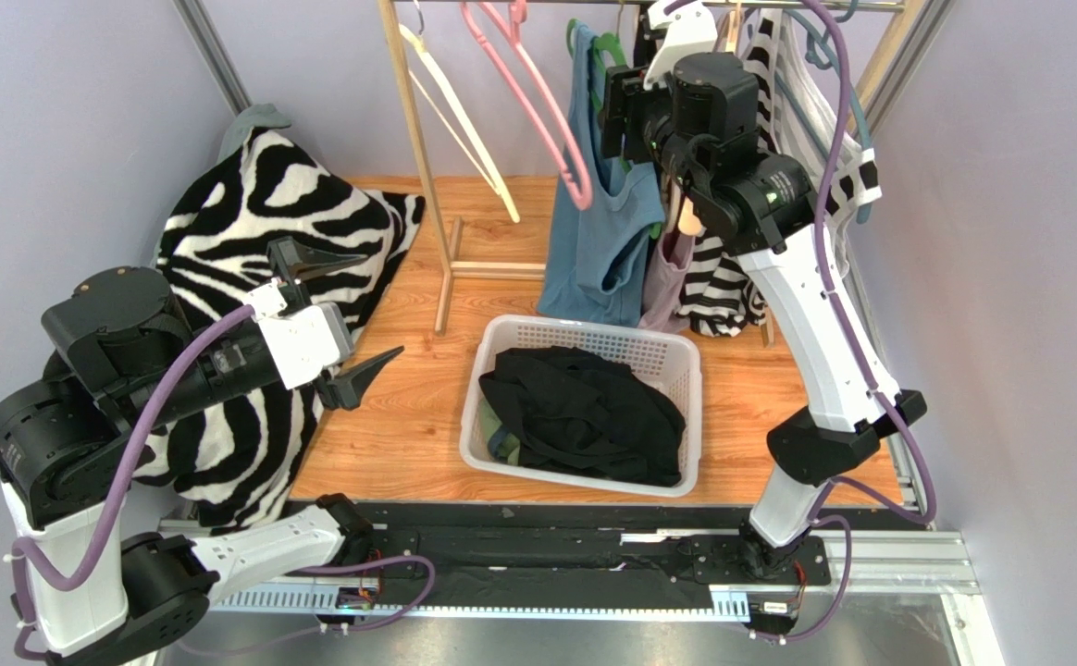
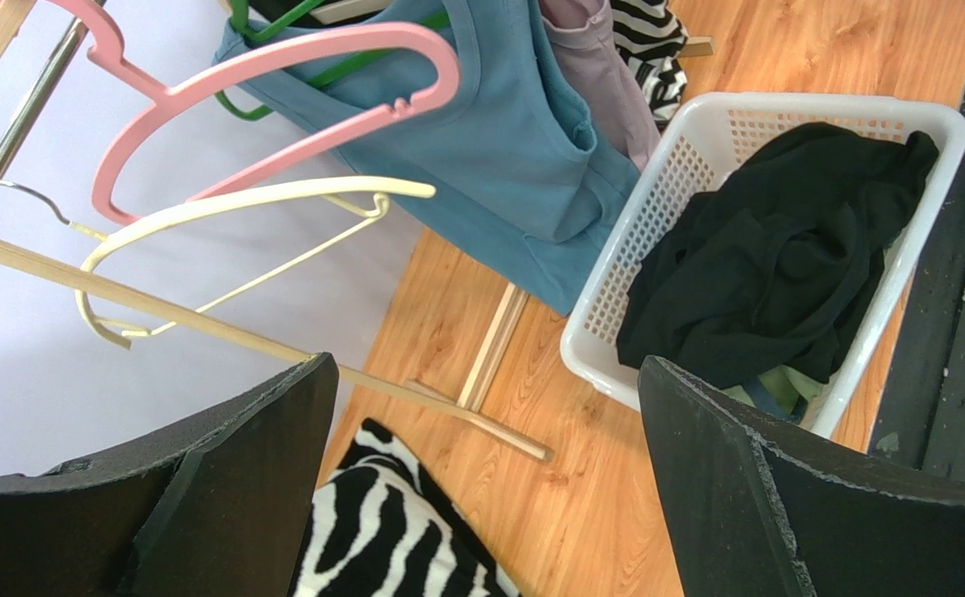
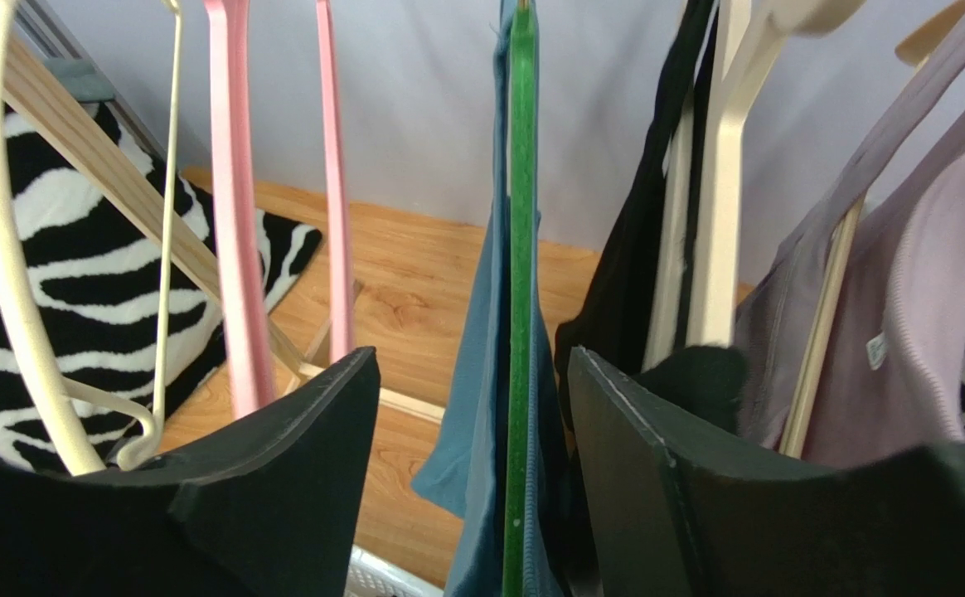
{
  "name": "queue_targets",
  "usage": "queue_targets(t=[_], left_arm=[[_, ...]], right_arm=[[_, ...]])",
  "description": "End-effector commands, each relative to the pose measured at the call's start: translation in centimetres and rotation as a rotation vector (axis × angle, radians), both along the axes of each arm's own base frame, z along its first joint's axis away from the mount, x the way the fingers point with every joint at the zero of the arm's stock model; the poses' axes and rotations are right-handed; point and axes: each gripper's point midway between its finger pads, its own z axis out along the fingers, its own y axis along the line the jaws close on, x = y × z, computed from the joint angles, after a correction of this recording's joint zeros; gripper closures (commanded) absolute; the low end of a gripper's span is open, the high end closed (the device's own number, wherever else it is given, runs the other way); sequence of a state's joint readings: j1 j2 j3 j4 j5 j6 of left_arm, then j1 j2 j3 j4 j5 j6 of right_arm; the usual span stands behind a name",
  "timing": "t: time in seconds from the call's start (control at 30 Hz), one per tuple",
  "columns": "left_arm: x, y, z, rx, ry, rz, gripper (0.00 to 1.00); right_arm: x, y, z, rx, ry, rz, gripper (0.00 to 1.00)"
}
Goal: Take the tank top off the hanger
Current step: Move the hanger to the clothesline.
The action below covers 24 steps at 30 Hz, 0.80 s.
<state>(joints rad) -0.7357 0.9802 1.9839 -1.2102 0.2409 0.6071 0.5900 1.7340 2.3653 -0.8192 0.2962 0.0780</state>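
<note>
The robot's right gripper will next take hold of the blue tank top's edge and green hanger's (image 1: 623,157) (image 3: 519,396) near end together, so the hanger can be taken off the rack with the tank top and its far end brought to the left gripper.
A blue tank top (image 1: 603,229) hangs on a green hanger (image 3: 521,249) on the rack rail. It also shows in the left wrist view (image 2: 500,149). My right gripper (image 3: 469,411) is up at the rail, open, its jaws on either side of the green hanger and the blue top's edge. In the top view the right gripper (image 1: 628,111) sits just right of the blue top. My left gripper (image 1: 343,312) is open and empty, high at the left over a zebra cloth (image 1: 273,236), well away from the rack.
A white basket (image 1: 496,354) holding black clothes (image 1: 586,410) stands in front of the rack. An empty pink hanger (image 1: 537,97) and a cream hanger (image 1: 461,118) swing left of the blue top. A mauve top (image 3: 899,361) and a striped top (image 1: 836,167) hang to the right.
</note>
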Motion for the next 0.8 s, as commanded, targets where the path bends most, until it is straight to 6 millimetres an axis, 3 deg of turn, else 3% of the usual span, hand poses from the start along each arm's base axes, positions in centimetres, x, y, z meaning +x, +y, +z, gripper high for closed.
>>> queue_targets(t=[0.0,0.13,0.23,0.3,0.33,0.43,0.47,0.6,0.77], left_arm=[[-0.4,-0.1,0.0,-0.015,0.016,-0.012,0.01],[-0.5,-0.1,0.3,-0.022,0.014,-0.016,0.01],[-0.7,-0.2,0.3,-0.025,0.017,-0.023,0.01],[-0.8,-0.2,0.4,-0.029,0.016,-0.027,0.01],[-0.8,-0.3,0.3,-0.029,0.021,-0.030,0.01],[-0.9,-0.3,0.4,-0.033,0.020,-0.034,0.01],[-0.9,-0.3,0.4,-0.033,0.022,-0.037,0.01],[-1.0,-0.6,0.6,-0.037,0.025,-0.050,0.01],[-1.2,-0.7,0.9,-0.046,0.027,-0.063,0.01]], right_arm=[[-0.5,-0.7,-1.2,0.002,0.049,-0.010,0.39],[-1.4,-1.8,-2.3,-0.018,0.080,-0.036,0.45],[-1.8,-1.9,-4.4,-0.037,0.129,-0.036,0.58],[-2.6,-2.3,-4.4,-0.030,0.133,-0.034,0.68],[-2.7,-2.3,-5.9,-0.056,0.160,-0.042,0.69],[-4.1,-2.4,-6.2,-0.091,0.132,-0.048,0.68],[-4.8,-2.6,-7.4,-0.119,0.139,-0.047,0.68],[-5.1,-2.1,-7.6,-0.189,0.079,-0.058,0.70],[-3.9,-2.2,-5.8,-0.205,0.015,-0.100,0.87]])
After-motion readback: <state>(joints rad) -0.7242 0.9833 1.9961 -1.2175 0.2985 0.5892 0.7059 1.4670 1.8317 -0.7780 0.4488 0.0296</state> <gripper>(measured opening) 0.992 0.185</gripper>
